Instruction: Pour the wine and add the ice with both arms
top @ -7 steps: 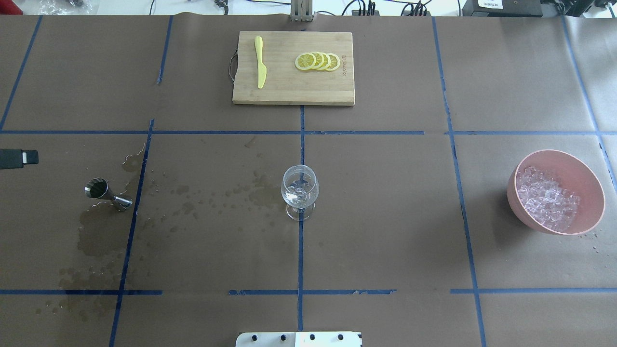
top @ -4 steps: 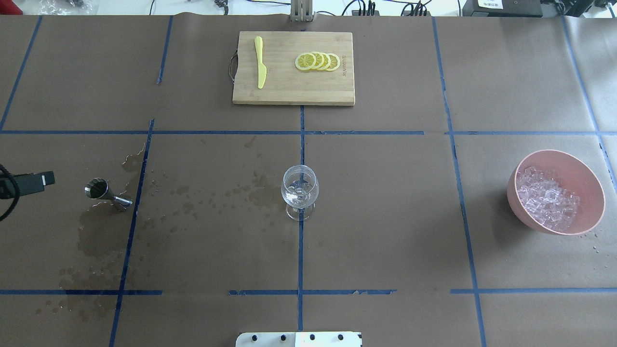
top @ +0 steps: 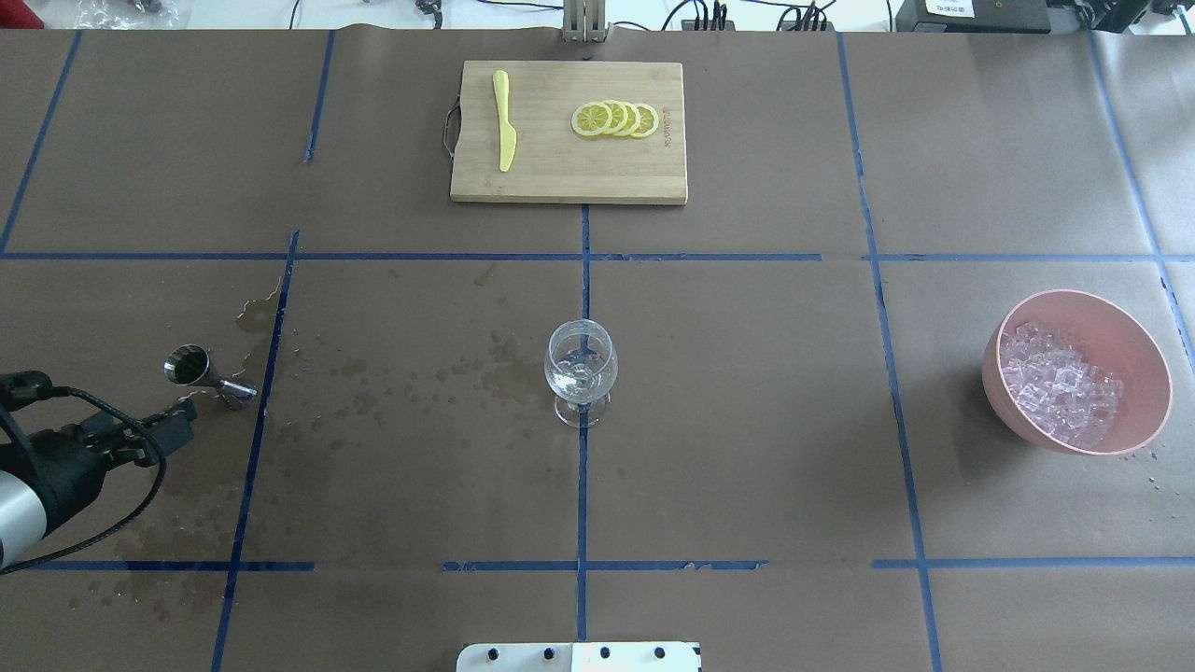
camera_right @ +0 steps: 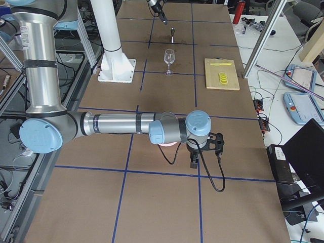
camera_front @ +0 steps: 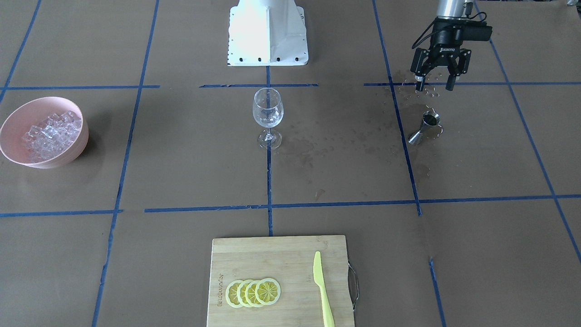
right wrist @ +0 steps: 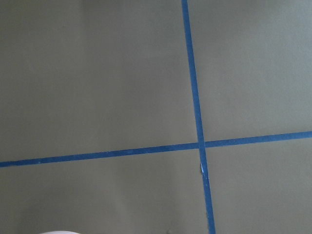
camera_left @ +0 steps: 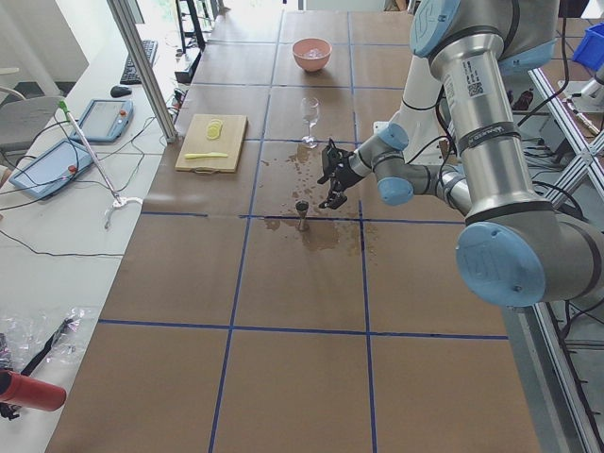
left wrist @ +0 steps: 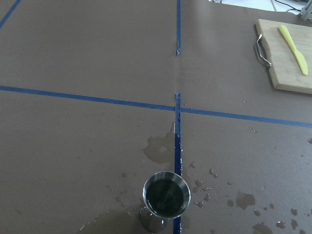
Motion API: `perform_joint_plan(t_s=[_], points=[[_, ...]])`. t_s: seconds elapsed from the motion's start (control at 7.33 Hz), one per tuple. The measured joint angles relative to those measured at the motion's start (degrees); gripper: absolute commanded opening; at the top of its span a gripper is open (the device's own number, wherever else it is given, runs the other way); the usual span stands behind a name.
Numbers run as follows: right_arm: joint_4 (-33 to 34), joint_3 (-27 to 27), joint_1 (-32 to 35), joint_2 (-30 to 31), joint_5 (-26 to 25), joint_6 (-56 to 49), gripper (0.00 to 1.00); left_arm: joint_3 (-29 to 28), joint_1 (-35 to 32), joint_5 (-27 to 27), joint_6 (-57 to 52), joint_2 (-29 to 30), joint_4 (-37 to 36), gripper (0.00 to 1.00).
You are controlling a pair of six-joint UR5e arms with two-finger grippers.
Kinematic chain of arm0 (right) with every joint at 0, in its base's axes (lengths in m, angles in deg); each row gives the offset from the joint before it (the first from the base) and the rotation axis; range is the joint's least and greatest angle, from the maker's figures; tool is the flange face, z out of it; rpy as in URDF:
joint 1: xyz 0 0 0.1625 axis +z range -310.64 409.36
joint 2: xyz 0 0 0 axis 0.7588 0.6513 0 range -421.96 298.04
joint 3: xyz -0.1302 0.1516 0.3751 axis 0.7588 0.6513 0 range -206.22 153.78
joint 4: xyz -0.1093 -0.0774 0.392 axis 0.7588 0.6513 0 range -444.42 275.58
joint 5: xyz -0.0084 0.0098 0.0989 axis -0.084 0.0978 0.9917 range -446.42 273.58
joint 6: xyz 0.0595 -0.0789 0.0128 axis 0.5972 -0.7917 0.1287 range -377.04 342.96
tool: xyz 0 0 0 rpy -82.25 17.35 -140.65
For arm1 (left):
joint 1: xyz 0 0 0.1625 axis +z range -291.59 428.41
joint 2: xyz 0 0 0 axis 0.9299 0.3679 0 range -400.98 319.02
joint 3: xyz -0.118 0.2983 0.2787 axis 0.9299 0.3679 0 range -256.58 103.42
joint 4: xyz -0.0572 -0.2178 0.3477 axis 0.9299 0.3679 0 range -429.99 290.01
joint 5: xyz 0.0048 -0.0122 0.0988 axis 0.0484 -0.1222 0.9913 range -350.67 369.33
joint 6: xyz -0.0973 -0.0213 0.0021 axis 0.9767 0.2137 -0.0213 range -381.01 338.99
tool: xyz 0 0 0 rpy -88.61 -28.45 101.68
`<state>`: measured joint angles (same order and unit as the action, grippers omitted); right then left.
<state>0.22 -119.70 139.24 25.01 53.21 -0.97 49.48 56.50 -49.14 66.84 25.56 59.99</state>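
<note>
I should grip the jigger with my left gripper next by its narrow middle (camera_front: 422, 130), because the jigger's cups get wider toward their rims.
A steel jigger (camera_front: 424, 128) stands among wet patches on the brown table cover; it also shows in the overhead view (top: 207, 373) and, dark inside, in the left wrist view (left wrist: 165, 199). My left gripper (camera_front: 434, 85) is open and empty, just robot-side of the jigger and apart from it (top: 175, 425). A clear stemmed glass (top: 581, 369) stands at the table's middle with a little clear content low in its bowl. The ice (top: 1060, 383) lies heaped in a pink bowl (top: 1144, 373) at the right. My right gripper (camera_right: 202, 157) shows only in the right side view; I cannot tell its state.
A wooden cutting board (top: 560, 173) at the far side holds a yellow knife (top: 504, 121) and lemon slices (top: 616, 119). The white base block (camera_front: 268, 32) is at the robot's edge. Spilled drops (top: 411, 383) lie between the jigger and the glass.
My left arm has come in from the overhead view's left edge, moving toward the robot's side and rightward, to just beside the jigger. Glass, bowl and jigger have not moved.
</note>
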Motion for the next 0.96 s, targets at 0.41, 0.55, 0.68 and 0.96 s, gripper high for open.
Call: perform_joint_plan(t_s=[0.41,0.55,0.68,0.96], points=[[0.39,-7.78,-5.61,-0.11,-0.46,14.08,1.00,-7.80,3.52,11.85,2.84,3.35,-0.31,0.95],[0.44,-10.21,-7.59,-0.15,-0.48,18.37,1.00,-10.48,4.12,15.11,3.13,4.92,-0.38,0.95],[0.49,-12.20,-9.22,-0.19,-0.49,21.92,1.00,-13.37,4.54,18.23,3.23,7.01,-0.47,0.95],[0.53,-14.90,-11.85,-0.30,-0.49,27.74,1.00,-18.96,5.24,23.23,3.31,11.53,-0.79,0.95]])
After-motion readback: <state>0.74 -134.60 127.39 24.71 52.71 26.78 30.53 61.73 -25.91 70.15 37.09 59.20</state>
